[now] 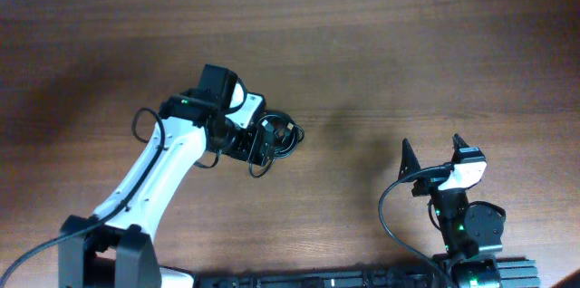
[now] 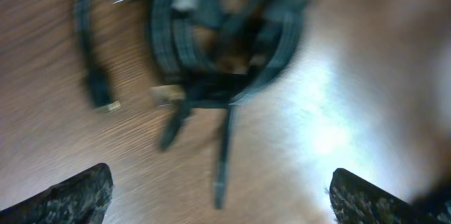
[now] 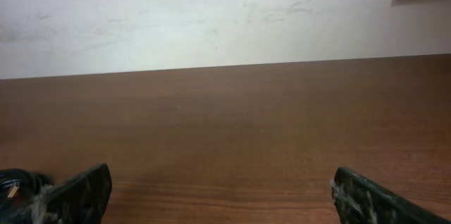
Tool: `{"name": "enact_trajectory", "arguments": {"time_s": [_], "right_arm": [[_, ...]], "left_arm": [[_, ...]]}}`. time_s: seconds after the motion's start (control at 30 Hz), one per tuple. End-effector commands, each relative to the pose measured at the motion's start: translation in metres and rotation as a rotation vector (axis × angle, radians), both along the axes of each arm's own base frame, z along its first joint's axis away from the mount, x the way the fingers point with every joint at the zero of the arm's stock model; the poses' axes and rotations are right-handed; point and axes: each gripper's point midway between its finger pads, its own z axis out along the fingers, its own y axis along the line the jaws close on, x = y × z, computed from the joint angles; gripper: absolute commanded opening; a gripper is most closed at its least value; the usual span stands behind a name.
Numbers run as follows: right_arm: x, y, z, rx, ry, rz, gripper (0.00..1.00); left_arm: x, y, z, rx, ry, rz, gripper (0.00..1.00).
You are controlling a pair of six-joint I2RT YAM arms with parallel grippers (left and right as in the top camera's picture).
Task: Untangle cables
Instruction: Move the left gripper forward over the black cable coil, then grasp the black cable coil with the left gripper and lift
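Note:
My left gripper reaches the coil (image 2: 225, 48) of cables next and picks up its nearest edge, leaving the opposite loops free for my right gripper to untangle.
The cables (image 1: 279, 136) are a small tangled coil of thin black cords on the brown table, mid-left in the overhead view. In the left wrist view the coil (image 2: 225, 48) fills the top, blurred, with plug ends (image 2: 102, 97) and loose tails reaching down between the fingers. My left gripper (image 1: 263, 148) hovers right over the coil, open, holding nothing (image 2: 220, 203). My right gripper (image 1: 433, 150) is open and empty at the lower right, far from the coil (image 3: 222, 196). A bit of the cables shows at the right wrist view's lower left (image 3: 17, 182).
The wooden table (image 1: 408, 62) stretches bare to the right and back. A white wall (image 3: 211, 13) stands beyond the far edge. Thick black arm wires (image 1: 390, 216) loop beside the right arm base.

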Motion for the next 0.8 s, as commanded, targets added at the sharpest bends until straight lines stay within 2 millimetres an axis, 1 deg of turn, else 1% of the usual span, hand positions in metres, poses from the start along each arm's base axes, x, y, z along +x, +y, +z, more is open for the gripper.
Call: {"name": "enact_trajectory", "arguments": {"time_s": [0.0,0.13,0.27,0.43,0.5,0.53,0.57,0.6,0.77], "right_arm": [[0.000,-0.002,-0.002,0.003,0.003,-0.013,0.98],[0.000,-0.002,-0.002,0.003,0.003,-0.013,0.99],[0.000,-0.002,-0.002,0.003,0.003,-0.013,0.98],[0.000,-0.002,-0.002,0.003,0.003,-0.013,0.98],[0.000,-0.002,-0.002,0.003,0.003,-0.013,0.99],[0.000,-0.002,-0.002,0.003,0.003,-0.013,0.99],[0.000,-0.002,-0.002,0.003,0.003,-0.013,0.99],[0.000,-0.002,-0.002,0.003,0.003,-0.013,0.98],[0.000,-0.002,-0.002,0.003,0.003,-0.013,0.99]], "left_arm": [[0.022,0.016,-0.006,0.076,-0.004,0.284,0.99],[0.030,0.002,-0.011,0.052,-0.030,0.255,0.99],[0.032,-0.014,-0.024,0.054,-0.027,0.216,0.99],[0.026,-0.015,-0.047,0.087,0.036,0.205,0.99],[0.025,-0.014,-0.052,0.095,0.051,0.205,0.87],[0.025,-0.014,-0.053,0.096,0.054,0.205,0.84],[0.025,-0.014,-0.053,0.096,0.053,0.205,0.77],[0.026,-0.015,-0.053,0.092,0.047,0.205,0.74],[0.035,-0.018,-0.053,0.076,0.016,0.206,0.73]]}}
